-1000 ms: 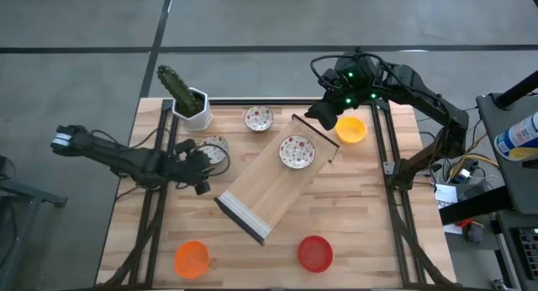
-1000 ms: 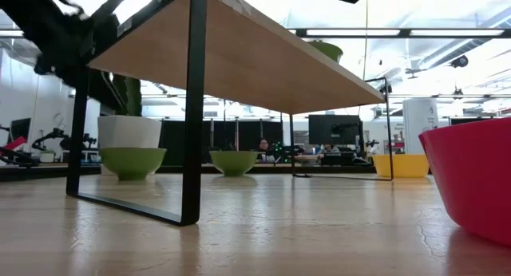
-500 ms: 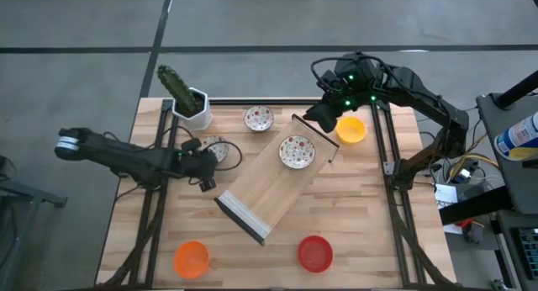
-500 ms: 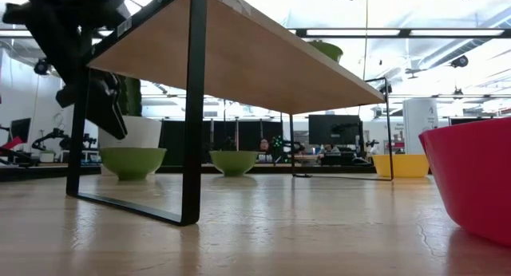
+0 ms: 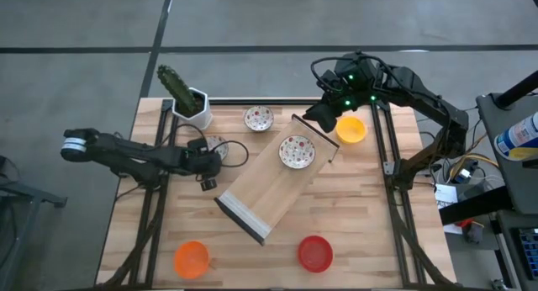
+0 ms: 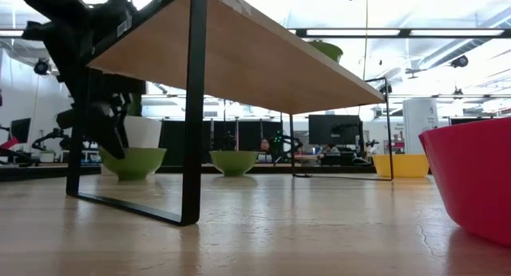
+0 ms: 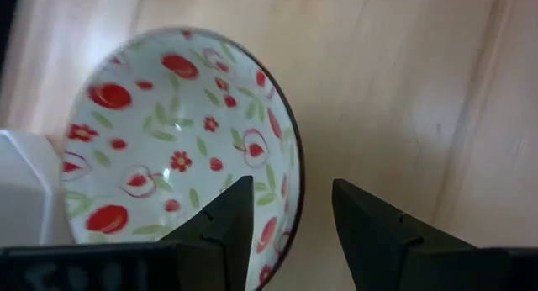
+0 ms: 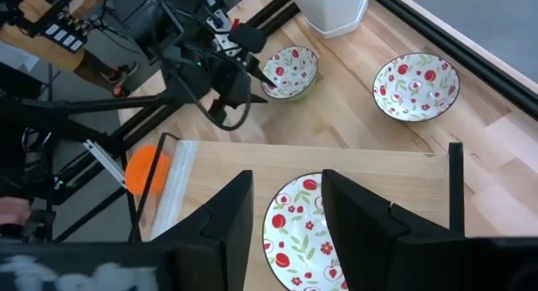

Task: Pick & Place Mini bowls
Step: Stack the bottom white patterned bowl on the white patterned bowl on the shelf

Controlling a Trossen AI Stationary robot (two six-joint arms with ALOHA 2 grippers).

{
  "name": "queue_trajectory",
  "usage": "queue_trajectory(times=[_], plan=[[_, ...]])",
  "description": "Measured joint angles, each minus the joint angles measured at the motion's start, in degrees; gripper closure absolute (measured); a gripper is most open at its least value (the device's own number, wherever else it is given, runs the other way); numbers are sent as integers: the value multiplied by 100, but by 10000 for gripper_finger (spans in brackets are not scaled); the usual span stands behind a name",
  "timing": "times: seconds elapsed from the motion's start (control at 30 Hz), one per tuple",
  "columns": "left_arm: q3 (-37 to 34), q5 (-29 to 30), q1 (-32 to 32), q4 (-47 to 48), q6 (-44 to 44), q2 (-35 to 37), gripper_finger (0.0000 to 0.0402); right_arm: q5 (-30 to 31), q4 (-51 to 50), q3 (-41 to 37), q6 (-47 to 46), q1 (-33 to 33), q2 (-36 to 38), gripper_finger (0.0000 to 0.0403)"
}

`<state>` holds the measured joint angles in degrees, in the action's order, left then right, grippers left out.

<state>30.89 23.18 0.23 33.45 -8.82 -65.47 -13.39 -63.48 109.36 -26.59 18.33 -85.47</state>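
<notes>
The left gripper will next grip the white red-patterned bowl by its rim [image 7: 296,190] to move it onto the wooden shelf.
A white mini bowl with red pattern [image 7: 160,156] rests on its base on the table left of centre [image 5: 220,145]. My left gripper [image 7: 292,190] is open and low over it, pointing steeply down: one finger stands over the bowl's inside, the other outside its rim [image 7: 290,169]. I cannot tell whether either touches. A second patterned bowl [image 5: 297,151] sits on the raised wooden shelf [image 5: 269,190], a third [image 5: 258,118] at the table's far side. My right gripper [image 5: 322,116] hangs open, high over the shelf's far end, beside the yellow bowl [image 5: 350,129].
A white hexagonal pot with a cactus [image 5: 192,104] stands at the far left, close to my left arm. An orange bowl [image 5: 192,259] and a red bowl [image 5: 315,253] sit near the front edge. The shelf's black legs [image 6: 194,108] stand on the table.
My left gripper has sunk and gone toward the table's right, onto the patterned bowl left of centre, rolling somewhat at the wrist as it went. Its fingers stay open. The bowl has not moved.
</notes>
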Motion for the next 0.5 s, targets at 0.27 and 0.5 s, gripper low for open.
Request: queue_trajectory(times=[0.27, 0.5], plan=[[-22, -15, 20, -50, 13, -208, 297, 2, -2, 2, 0, 0, 0, 266], [-13, 47, 82, -67, 41, -237, 391, 1, -2, 2, 0, 0, 0, 266]])
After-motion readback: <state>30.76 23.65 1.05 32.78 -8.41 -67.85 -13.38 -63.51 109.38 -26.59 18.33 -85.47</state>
